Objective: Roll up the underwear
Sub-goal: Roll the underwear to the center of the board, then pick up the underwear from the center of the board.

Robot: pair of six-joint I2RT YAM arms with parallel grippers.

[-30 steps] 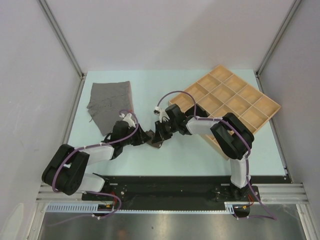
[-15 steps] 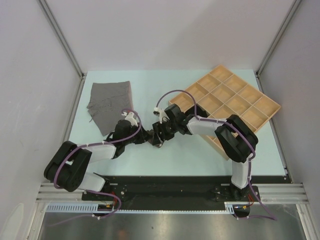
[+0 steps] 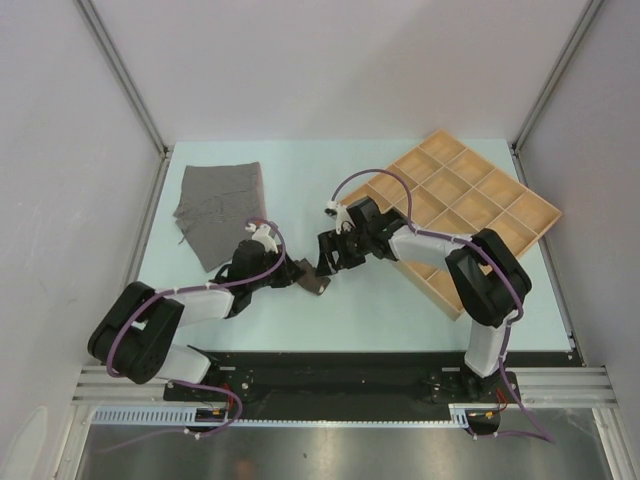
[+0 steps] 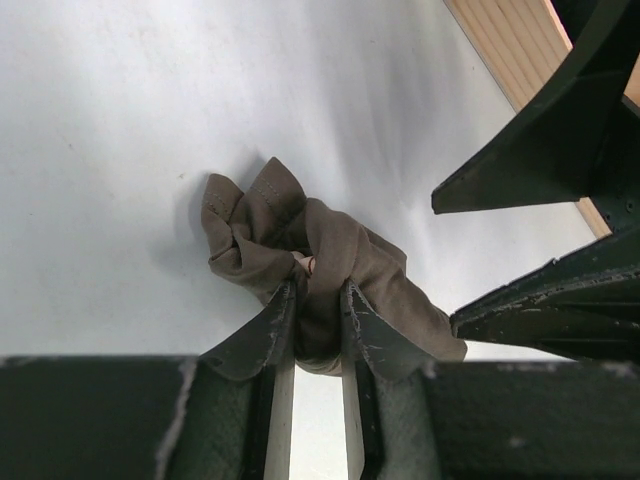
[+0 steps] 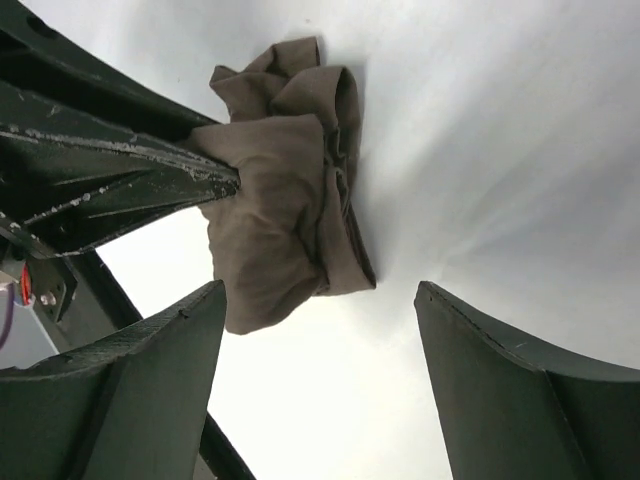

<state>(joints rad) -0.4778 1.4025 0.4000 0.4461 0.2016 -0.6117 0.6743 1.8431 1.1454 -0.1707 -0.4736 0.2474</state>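
The right gripper grabs the brown underwear's loose end, layers together, next. This keeps the underwear rolled for placing in a tray section.
A bunched dark brown underwear (image 3: 314,281) lies on the pale table near its middle. My left gripper (image 4: 318,292) is shut on the brown underwear (image 4: 300,245), a fold of cloth pinched between its fingers. My right gripper (image 5: 320,295) stands open just back from the brown underwear (image 5: 285,190), nothing between its fingers. In the top view the right gripper (image 3: 328,256) sits a little right of and behind the bundle, and the left gripper (image 3: 298,273) meets it from the left. A heather grey underwear (image 3: 220,208) lies flat at the back left.
A compartmented wooden tray (image 3: 470,205) sits tilted at the back right, its near corner under the right arm. Its edge (image 4: 510,50) shows in the left wrist view. White walls and metal posts close the table on three sides.
My right gripper has opened, let go of the brown underwear and drawn back to the right. My left gripper has closed tighter on the cloth and stayed put.
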